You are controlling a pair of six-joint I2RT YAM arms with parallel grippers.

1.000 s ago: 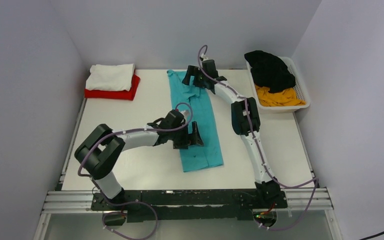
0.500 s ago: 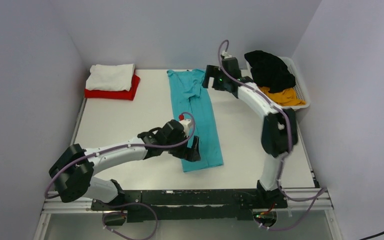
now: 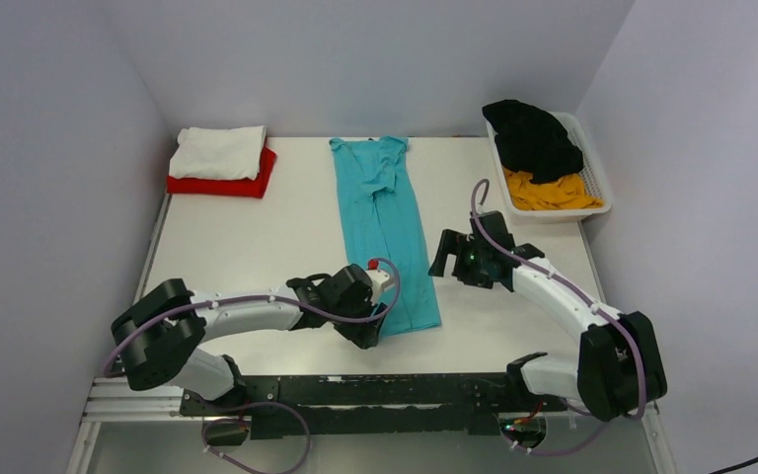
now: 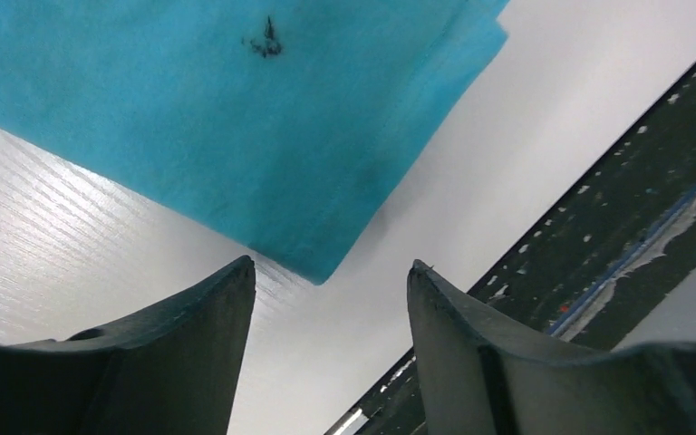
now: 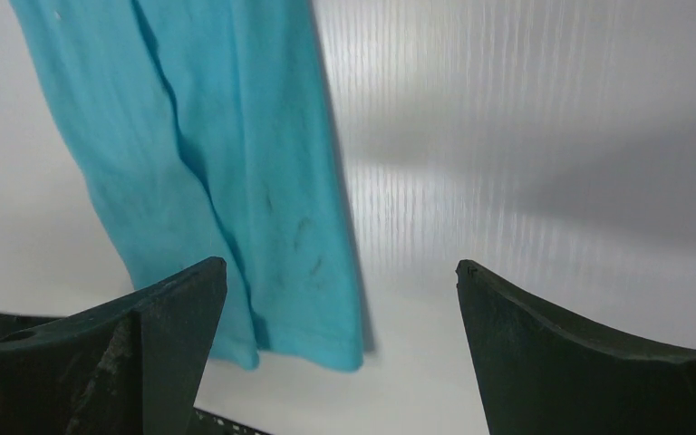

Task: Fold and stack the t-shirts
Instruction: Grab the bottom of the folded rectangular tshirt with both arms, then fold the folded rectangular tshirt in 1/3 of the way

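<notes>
My right gripper needs to grab the near outer corner [image 3: 438, 324] of the teal t-shirt [image 3: 387, 222] next, across from my left gripper's corner. Then the t-shirt can be folded evenly.
The teal t-shirt [image 3: 387, 222] lies folded in a long strip down the middle of the table, collar at the far end. It shows in the left wrist view [image 4: 208, 118] and the right wrist view [image 5: 227, 172]. My left gripper [image 3: 373, 331] is closing and empty, low at the shirt's near left corner. My right gripper [image 3: 444, 259] is open and empty, just right of the shirt's near half. A folded white shirt [image 3: 219, 151] lies on a folded red shirt [image 3: 257, 181] at the far left. A black shirt [image 3: 533, 136] and a yellow-orange shirt [image 3: 551, 192] lie in the basket.
The white slatted basket [image 3: 600, 184] stands at the far right corner against the wall. The black rail [image 3: 375, 390] with the arm bases runs along the table's near edge; it also shows in the left wrist view [image 4: 616, 236].
My right arm has swung from the shirt's collar end back to beside its near half. My left gripper has slid down the shirt's left edge to its near corner.
</notes>
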